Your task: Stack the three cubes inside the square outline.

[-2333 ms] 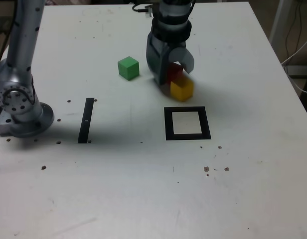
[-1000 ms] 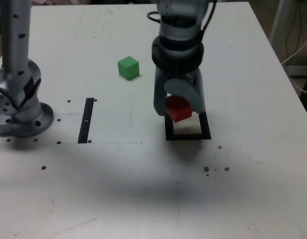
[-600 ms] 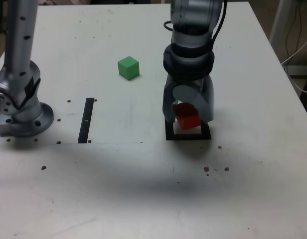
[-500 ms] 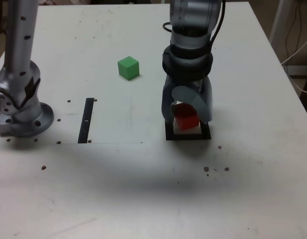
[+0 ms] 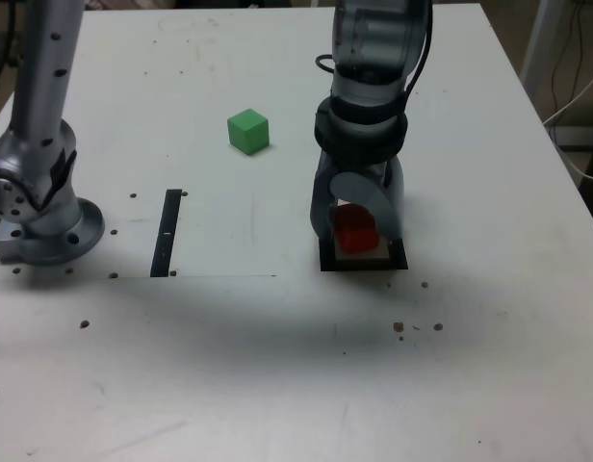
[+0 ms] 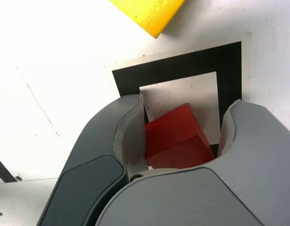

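Observation:
My gripper opens now, since the red cube's base is low over its pale centre (image 5: 374, 253) and the cube would settle inside the square outline.
My gripper (image 5: 356, 231) is shut on the red cube (image 5: 354, 229), holding it low over the pale centre of the square outline (image 5: 364, 262). In the wrist view the red cube (image 6: 178, 141) sits between the two grey fingers (image 6: 128, 136), turned a little against the square outline (image 6: 182, 63). The yellow cube (image 6: 147, 14) lies on the table just outside the outline; the arm hides it in the exterior view. The green cube (image 5: 248, 131) stands alone toward the back, to the exterior view's left of the arm.
A narrow black strip (image 5: 167, 231) lies on the table to the exterior view's left of the outline. The arm's base (image 5: 46, 221) stands at the left edge. Cables hang past the table's right edge (image 5: 566, 125).
The gripper has carried the red cube away from the yellow cube, forward over the square outline, and lowered it toward the pale centre. The green cube has not moved.

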Action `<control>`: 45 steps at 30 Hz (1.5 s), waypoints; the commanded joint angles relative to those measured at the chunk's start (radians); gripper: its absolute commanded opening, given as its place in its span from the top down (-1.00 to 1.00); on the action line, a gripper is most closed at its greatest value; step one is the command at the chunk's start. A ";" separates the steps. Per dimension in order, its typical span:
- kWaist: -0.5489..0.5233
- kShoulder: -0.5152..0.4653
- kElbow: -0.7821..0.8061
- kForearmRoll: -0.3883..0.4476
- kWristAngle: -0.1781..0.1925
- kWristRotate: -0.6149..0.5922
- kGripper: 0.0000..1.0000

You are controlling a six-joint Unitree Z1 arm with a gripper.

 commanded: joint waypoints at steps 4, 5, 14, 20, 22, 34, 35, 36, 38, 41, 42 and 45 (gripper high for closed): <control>0.009 0.012 0.008 -0.020 -0.009 0.014 -0.11; 0.010 0.013 0.011 -0.025 -0.010 0.016 -0.12; 0.022 0.004 0.040 -0.070 -0.022 0.031 -0.73; 0.022 -0.021 0.055 -0.075 -0.018 0.025 -0.99; 0.022 -0.032 0.058 -0.073 -0.009 0.019 -0.99; 0.030 -0.135 0.041 -0.003 0.042 -0.007 -0.99; 0.034 -0.143 0.032 0.010 0.046 -0.004 -0.99; 0.040 -0.150 0.021 0.025 0.050 0.000 -0.99; 0.056 -0.160 0.000 0.056 0.058 0.013 -0.99; 0.092 -0.172 -0.019 0.088 0.069 0.047 -0.99; 0.107 -0.174 -0.019 0.092 0.071 0.058 -0.99; 0.160 -0.174 -0.004 0.081 0.076 0.093 -0.99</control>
